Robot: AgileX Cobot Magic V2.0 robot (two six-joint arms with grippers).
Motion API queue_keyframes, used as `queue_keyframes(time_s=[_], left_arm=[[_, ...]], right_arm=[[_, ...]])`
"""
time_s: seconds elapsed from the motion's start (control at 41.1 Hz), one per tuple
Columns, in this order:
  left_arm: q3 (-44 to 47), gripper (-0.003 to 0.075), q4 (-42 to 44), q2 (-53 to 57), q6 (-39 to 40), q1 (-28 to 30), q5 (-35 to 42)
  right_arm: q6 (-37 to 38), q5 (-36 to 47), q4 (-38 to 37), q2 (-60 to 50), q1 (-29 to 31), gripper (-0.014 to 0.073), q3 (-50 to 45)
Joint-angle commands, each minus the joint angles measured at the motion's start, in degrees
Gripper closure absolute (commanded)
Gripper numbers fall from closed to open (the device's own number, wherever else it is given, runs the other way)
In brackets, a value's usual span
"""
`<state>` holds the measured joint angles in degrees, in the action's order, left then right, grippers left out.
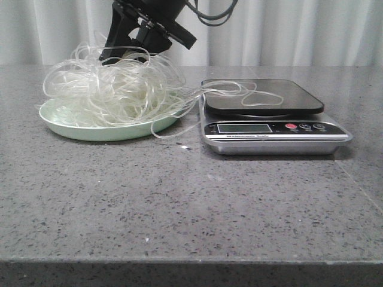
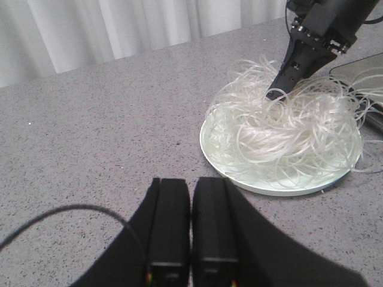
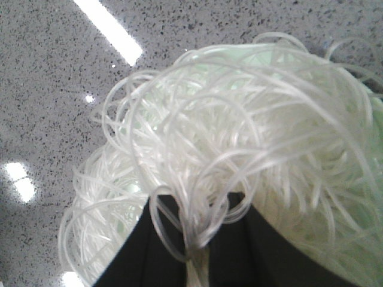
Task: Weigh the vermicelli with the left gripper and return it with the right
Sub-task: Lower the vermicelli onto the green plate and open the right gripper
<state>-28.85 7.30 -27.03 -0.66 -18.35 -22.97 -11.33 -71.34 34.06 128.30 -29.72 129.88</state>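
My right gripper needs to open now, because the vermicelli bundle (image 1: 125, 63) at its fingers rests in the heap over the pale green plate (image 1: 90, 133).
The vermicelli (image 1: 114, 89) is a loose tangle of translucent strands heaped on a pale green plate (image 1: 90, 133) at the left. A stray loop (image 1: 257, 98) trails over the black platform of the scale (image 1: 275, 139). My right gripper (image 1: 114, 57) reaches down into the back of the heap and is shut on a bundle of strands (image 3: 200, 230). It also shows in the left wrist view (image 2: 276, 92), at the tangle (image 2: 287, 128). My left gripper (image 2: 191, 185) is shut and empty above bare table beside the plate (image 2: 263, 184). It is out of the front view.
The silver digital scale stands right of the plate, its display and buttons facing front. A grey speckled stone tabletop (image 1: 179, 203) stretches to the front edge. White curtains (image 1: 287, 30) hang behind. A seam runs along the tabletop at the right.
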Motion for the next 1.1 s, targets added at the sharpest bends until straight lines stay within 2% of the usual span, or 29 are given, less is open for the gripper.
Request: queue_keyframes(time_s=[0.0,0.17,0.243,0.365,0.438,0.803,1.071], left_arm=[[-1.6,0.0584,0.1,-0.3,0.7,0.0,4.4],[-1.6,0.0584,0.1,-0.3,0.7,0.0,4.4],[-1.6,0.0584,0.1,-0.3,0.7,0.0,4.4],[-1.6,0.0584,0.1,-0.3,0.7,0.0,4.4],[-1.6,0.0584,0.1,-0.3,0.7,0.0,4.4],[-1.6,0.0584,0.1,-0.3,0.7,0.0,4.4],[-1.6,0.0584,0.1,-0.3,0.7,0.0,4.4]], right_arm=[[-0.2,-1.9,2.5,-3.8,0.1,0.0444,2.0],[-0.2,-2.3,3.9,-3.8,0.1,0.0413,2.0],[-0.2,-2.4,4.6,-3.8,0.1,0.0344,2.0],[-0.2,-2.6,5.2,-3.9,0.2,0.0169,2.0],[-0.2,-3.0,5.4,-3.9,0.2,0.0104,2.0],[-0.2,-4.4,6.1,-5.4,0.4,0.0085,2.1],[-0.2,-5.3,6.1,-8.7,2.9,0.0086,2.1]])
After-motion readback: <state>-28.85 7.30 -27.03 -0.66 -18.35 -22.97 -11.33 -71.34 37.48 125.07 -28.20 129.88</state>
